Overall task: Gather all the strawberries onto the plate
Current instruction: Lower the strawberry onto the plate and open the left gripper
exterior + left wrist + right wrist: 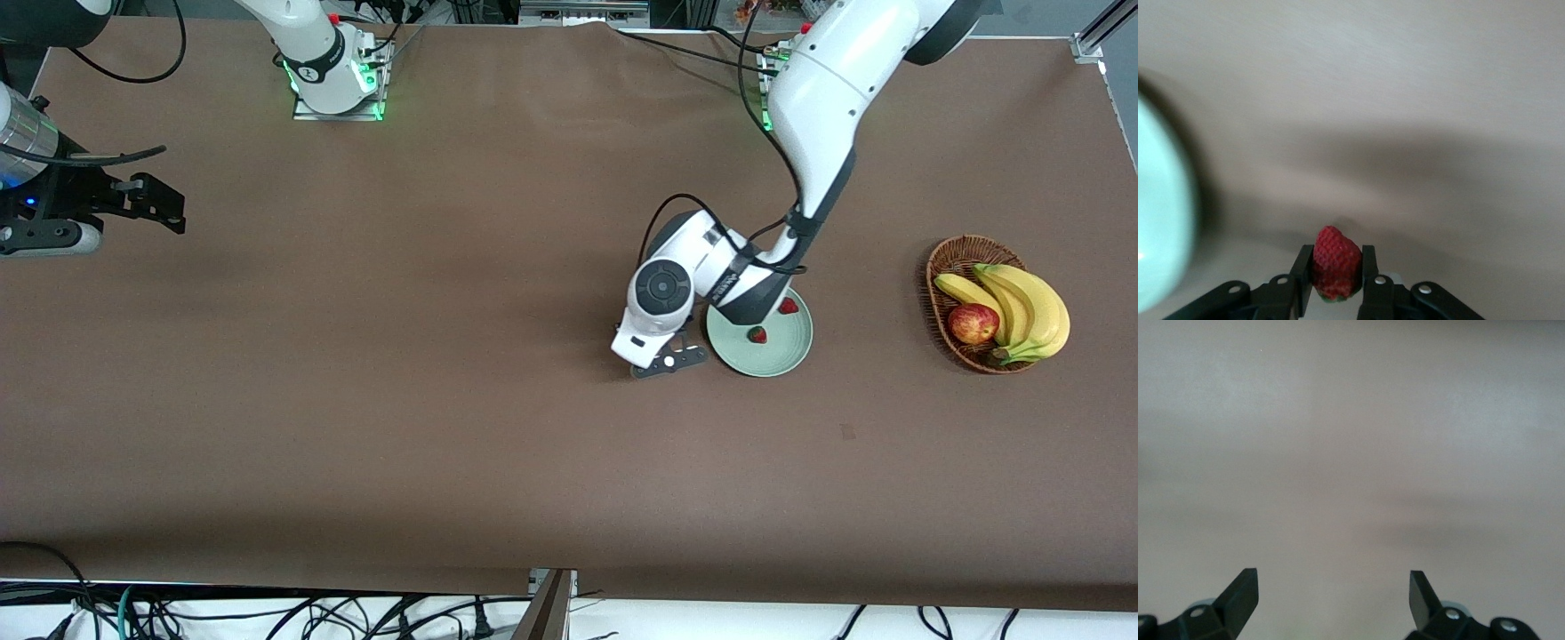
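Observation:
My left gripper holds the strawberry (1337, 263) and should move it about 11 cm across, over the plate, before opening. The strawberry is outside the plate's rim in the left wrist view, so it would miss the plate if I let go now.
A red strawberry (1335, 261) with a green top is pinched between the fingers of my left gripper (1336, 257), which is shut on it low over the brown table. In the front view that gripper (662, 363) is right beside the pale mint-green plate (787, 351), toward the right arm's end, and its hand hides the held berry. Two strawberries lie in the plate, one (757, 335) nearer the front camera and one (788, 307) partly under the left arm's wrist. My right gripper (147, 203) waits open, with nothing in it, at the right arm's end of the table; its fingertips (1245, 587) stand wide apart.
A brown wicker basket (948, 253) stands toward the left arm's end of the table, holding bananas (1022, 302) and a red apple (973, 323). The plate's rim (1165, 220) shows at the edge of the left wrist view. Brown tabletop stretches between the two arms.

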You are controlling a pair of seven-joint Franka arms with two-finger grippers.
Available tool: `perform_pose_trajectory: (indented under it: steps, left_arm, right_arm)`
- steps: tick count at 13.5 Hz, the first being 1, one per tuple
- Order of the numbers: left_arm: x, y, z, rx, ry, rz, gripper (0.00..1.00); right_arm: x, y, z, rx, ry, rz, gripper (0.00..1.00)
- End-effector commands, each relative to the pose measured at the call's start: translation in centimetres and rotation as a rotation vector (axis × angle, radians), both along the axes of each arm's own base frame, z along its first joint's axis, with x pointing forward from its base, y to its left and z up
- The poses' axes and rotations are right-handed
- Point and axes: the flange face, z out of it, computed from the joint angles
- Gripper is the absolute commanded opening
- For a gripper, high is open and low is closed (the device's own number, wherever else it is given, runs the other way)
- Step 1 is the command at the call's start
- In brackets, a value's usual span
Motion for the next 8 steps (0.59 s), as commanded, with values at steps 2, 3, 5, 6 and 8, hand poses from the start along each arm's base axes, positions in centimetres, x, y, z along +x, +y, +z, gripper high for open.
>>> perform_pose_trajectory:
  steps: [2,3,5,6,8]
  left_arm:
    - [2.1,8.1,5.4,0.031,0.113,-0.155,0.00]
    - [2.2,9.3,5.1,0.023,0.146,-0.197,0.00]
    - [1.3,10.2,3.3,0.025,0.193,-0.233,0.00]
    - [0.5,10.4,2.0,0.033,0.213,-0.245,0.00]
    - [-0.4,10.3,0.7,0.029,0.216,-0.254,0.00]
  right_arm:
    - [-0.4,0.0,0.2,0.002,0.005,0.009,1.00]
    - [-0.4,0.0,0.2,0.001,0.005,0.007,1.00]
    - [-0.4,0.1,0.2,0.001,0.005,0.008,1.00]
    - [-0.4,0.2,0.2,0.002,0.005,0.012,1.00]
    - [-0.4,0.2,0.2,0.001,0.005,0.009,1.00]
